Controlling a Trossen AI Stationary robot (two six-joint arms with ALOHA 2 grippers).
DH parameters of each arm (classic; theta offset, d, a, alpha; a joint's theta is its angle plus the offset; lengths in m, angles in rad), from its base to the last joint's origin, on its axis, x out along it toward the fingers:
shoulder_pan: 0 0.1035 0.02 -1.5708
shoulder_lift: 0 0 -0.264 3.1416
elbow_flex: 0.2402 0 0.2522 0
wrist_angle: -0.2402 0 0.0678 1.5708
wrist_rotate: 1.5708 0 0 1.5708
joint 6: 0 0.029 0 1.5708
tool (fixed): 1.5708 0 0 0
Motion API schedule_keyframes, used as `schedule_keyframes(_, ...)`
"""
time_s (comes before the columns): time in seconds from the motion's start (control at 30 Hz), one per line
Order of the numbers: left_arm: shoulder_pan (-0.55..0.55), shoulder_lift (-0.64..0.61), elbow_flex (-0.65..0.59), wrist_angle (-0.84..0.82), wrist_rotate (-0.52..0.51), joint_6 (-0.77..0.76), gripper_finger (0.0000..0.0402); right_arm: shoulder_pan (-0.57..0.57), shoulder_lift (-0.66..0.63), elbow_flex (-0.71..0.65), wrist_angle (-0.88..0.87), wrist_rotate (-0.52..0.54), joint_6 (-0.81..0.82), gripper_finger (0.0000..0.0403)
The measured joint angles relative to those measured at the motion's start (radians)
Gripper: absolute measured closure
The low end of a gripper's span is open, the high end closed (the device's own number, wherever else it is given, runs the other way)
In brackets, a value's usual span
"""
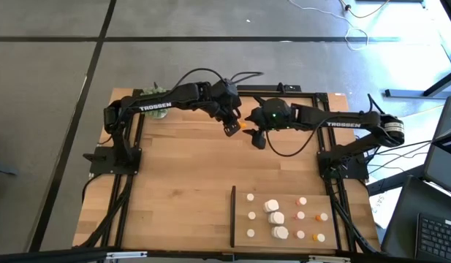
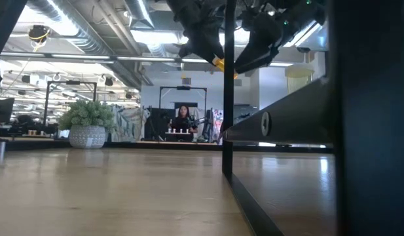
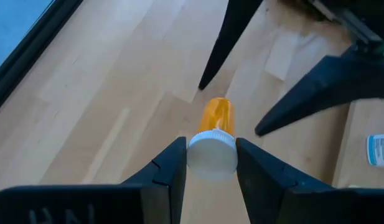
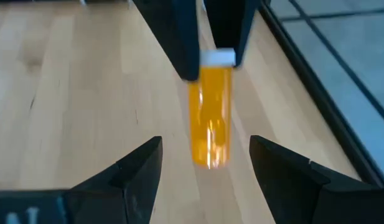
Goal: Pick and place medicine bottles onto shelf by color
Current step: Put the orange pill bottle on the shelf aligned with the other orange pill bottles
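The orange bottle is within reach of my fingers only at its bottom end (image 4: 210,157). My right gripper should move toward its white cap (image 4: 218,58) before it closes on the bottle.
An orange medicine bottle (image 4: 209,118) with a white cap hangs above the far middle of the table. My left gripper (image 1: 232,130) is shut on it. My right gripper (image 1: 256,139) faces it from the table's right and is open; its fingers (image 4: 139,165) stand on either side of the bottle's free bottom end without touching. The shelf (image 1: 263,248), a pale panel with a black strip (image 1: 233,215), lies at the near right. Several white bottles (image 1: 276,218) and orange ones (image 1: 300,215) stand on it. My left gripper pinches the bottle's white cap (image 3: 211,155) between its two fingers (image 3: 170,165). The fingers come from the table's left, slanting down. The orange body (image 3: 215,115) sticks out ahead of the fingertips toward my right gripper, lifted clear of the table.
A green plant in a pot (image 1: 156,89) stands at the far left corner and shows in the low view (image 2: 87,124). Bare wood lies between the arms and the shelf. Cables trail behind the table, and a laptop (image 1: 437,234) sits off its right side.
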Motion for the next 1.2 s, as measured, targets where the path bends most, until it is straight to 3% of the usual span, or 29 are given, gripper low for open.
schedule_keyframes(0.47,0.0,0.0,0.0,0.001,-0.001,-0.016,0.0287,0.0,0.072,0.0,0.159,0.0,-0.059,0.0159)
schedule_keyframes(0.93,0.0,0.0,0.0,-0.003,-0.001,-0.026,0.0287,0.0,0.071,0.0,0.173,0.001,-0.014,0.0159)
schedule_keyframes(1.2,0.0,0.0,0.0,-0.016,-0.001,-0.026,0.0287,0.0,0.071,0.0,0.175,0.001,0.0,0.0199)
